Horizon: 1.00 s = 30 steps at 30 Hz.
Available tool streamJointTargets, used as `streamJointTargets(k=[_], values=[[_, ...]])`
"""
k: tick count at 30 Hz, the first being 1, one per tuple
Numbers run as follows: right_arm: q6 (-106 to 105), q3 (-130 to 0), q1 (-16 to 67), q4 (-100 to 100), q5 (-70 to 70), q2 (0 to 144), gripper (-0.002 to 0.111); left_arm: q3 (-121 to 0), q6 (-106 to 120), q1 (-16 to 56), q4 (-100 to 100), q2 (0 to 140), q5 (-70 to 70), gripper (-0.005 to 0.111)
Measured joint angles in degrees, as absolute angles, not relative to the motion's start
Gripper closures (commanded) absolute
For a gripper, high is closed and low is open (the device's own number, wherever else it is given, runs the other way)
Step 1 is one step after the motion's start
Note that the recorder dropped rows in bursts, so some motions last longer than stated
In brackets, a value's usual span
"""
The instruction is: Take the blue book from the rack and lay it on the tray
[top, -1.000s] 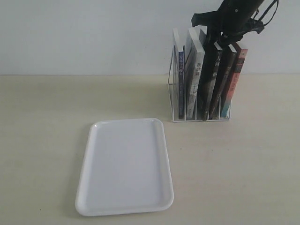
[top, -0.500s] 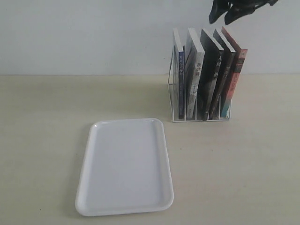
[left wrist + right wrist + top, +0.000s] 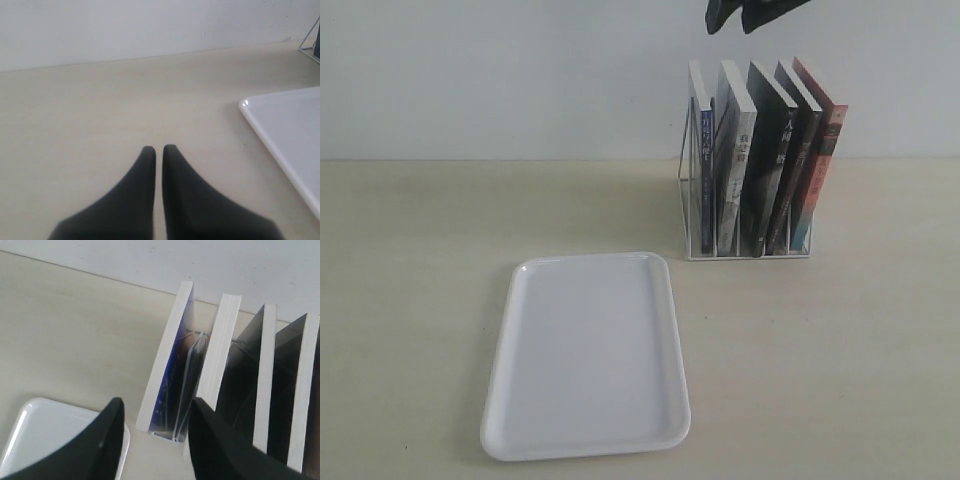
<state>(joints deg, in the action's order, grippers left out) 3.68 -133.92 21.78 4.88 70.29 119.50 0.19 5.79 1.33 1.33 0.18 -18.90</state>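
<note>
My right gripper needs to lift the blue book from the rack and lay it on the white tray [image 3: 585, 355], so it should next grab the book by its white page edge [image 3: 697, 82].
The blue book [image 3: 705, 170] stands upright in the leftmost slot of the white wire rack [image 3: 745, 251], with several other books to its right. In the right wrist view I look down on the blue book [image 3: 167, 360], its white page edge facing up. My right gripper [image 3: 733, 17] hangs open above the left end of the rack, clear of the books; the right gripper [image 3: 157, 402] holds nothing. The white tray [image 3: 585, 355] lies flat in front of the rack, a little to its left. My left gripper [image 3: 159, 148] is shut and holds nothing, low over the table beside the tray [image 3: 285, 130].
White-spined, black-spined and red-orange-spined books [image 3: 775, 165] lean in the other slots. A pale wall runs behind the beige table [image 3: 410, 300]. In the left wrist view a corner of the rack [image 3: 311, 44] shows at the frame's edge.
My right gripper has risen from among the black-spined books and moved left, now high above the rack's left end. Books and tray have not moved.
</note>
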Motion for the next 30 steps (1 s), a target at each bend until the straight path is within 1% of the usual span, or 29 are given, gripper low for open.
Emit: streamJointTargets(k=[10, 30], values=[[3.9, -133.8, 21.8, 4.8, 70.3, 124.6, 0.068, 0.2, 5.8, 1.3, 1.3, 0.2, -18.9, 0.102], [5.4, -133.8, 22.4, 7.8, 70.2, 128.4, 0.068, 0.2, 5.8, 1.3, 1.3, 0.2, -18.9, 0.102]])
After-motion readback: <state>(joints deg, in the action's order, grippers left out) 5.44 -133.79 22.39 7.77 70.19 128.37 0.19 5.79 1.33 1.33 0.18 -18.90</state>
